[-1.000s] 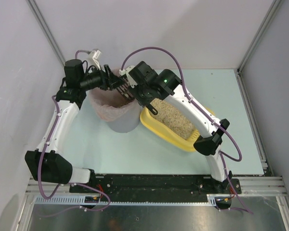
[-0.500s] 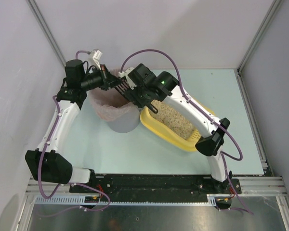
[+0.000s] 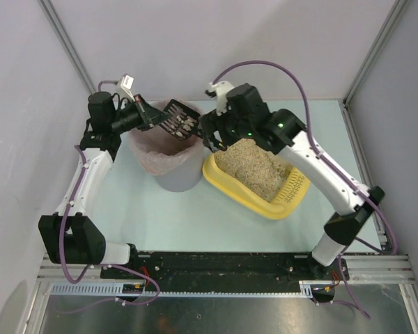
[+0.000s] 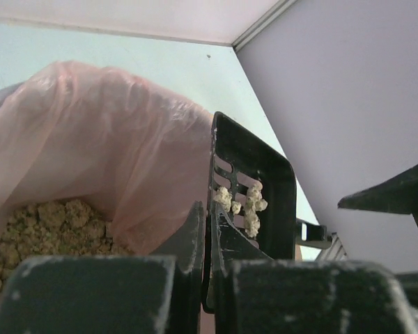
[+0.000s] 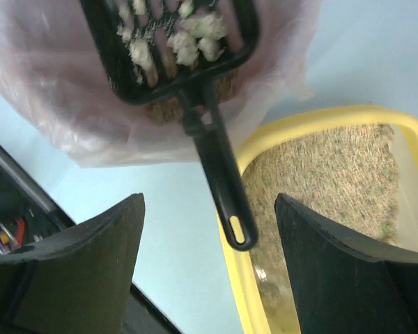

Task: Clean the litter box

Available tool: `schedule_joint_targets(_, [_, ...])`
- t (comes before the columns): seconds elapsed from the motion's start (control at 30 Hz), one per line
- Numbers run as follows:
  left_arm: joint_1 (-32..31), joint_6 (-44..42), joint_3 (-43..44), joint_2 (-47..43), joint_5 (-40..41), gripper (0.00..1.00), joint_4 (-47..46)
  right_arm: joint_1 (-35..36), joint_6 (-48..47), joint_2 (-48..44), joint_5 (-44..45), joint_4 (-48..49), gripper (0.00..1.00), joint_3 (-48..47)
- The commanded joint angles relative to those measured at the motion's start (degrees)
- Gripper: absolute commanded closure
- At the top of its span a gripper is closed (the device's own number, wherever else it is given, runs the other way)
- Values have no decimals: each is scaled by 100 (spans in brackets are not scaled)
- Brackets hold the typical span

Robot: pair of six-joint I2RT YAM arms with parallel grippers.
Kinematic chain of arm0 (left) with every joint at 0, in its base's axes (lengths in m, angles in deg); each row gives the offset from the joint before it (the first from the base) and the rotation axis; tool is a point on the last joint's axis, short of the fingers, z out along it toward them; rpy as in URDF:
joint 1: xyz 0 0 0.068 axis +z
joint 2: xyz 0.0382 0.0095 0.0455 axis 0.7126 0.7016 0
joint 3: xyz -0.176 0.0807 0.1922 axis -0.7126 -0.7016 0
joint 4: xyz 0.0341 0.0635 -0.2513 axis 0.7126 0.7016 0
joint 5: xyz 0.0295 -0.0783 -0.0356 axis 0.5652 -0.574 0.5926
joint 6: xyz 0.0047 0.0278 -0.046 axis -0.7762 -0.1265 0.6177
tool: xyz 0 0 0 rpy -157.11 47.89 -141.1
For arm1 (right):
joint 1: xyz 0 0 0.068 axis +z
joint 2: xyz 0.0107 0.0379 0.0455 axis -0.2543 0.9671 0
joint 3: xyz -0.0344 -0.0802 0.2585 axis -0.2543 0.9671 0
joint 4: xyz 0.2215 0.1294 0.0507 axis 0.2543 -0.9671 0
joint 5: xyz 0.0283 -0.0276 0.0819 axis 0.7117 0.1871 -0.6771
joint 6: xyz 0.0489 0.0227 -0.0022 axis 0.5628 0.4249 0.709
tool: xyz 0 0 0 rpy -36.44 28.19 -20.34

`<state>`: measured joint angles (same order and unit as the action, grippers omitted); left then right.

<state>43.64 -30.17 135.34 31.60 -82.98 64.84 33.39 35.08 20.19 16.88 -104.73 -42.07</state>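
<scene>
The scoop's handle (image 5: pixel 223 181) slants between my fingertips, and its end (image 5: pixel 240 234) is barely past them. My right gripper isn't ready to close yet: it should turn, rise about 4 cm and move about 3 cm to the left first, then close on the scoop's handle.
The black slotted scoop (image 3: pixel 179 123) hangs over the pink-lined bin (image 3: pixel 175 177) with pale clumps (image 5: pixel 188 38) on it. My left gripper (image 3: pixel 145 117) is shut on the scoop's side rim (image 4: pixel 254 202), and its jaws (image 4: pixel 207 223) pinch the thin edge. My right gripper (image 3: pixel 212 139) stands open just right of the bin. The scoop's handle (image 5: pixel 223 181) points between its fingers (image 5: pixel 209 205) without touching them. The yellow litter box (image 3: pixel 265 209) lies right of the bin with beige litter (image 5: pixel 334 181) in it, below my right gripper.
The bin's pink liner (image 4: pixel 90 139) holds a heap of clumps (image 4: pixel 49 223). The box's slotted rim end (image 3: pixel 296 184) points right. White walls and metal posts close in the table at the back and both sides. Both arm bases sit on the black rail (image 3: pixel 223 264).
My left gripper shut on the scoop's rim. My right gripper opened, let go of the handle and drew back to the right. The scoop now hangs from the left gripper alone.
</scene>
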Motion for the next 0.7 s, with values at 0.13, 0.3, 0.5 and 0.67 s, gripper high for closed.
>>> schedule_joint_targets(0.13, [488, 1583, -797, -204, -608, 100, -1937, -1005, 1691, -1881, -1477, 3509, 23, 2745])
schedule_joint_targets(0.3, [505, 1636, -797, -247, -599, 100, -1982, -1164, 2069, -2190, -1725, 3917, 28, 3378])
schedule_joint_targets(0.5, [514, 1759, -859, -388, -565, 100, -2087, -1165, 2580, -2146, -2006, 4629, 32, 3757])
schedule_joint_targets(0.67, [549, 1891, -885, -502, -565, 100, -2193, -1155, 2870, -2120, -1936, 5008, 34, 3950])
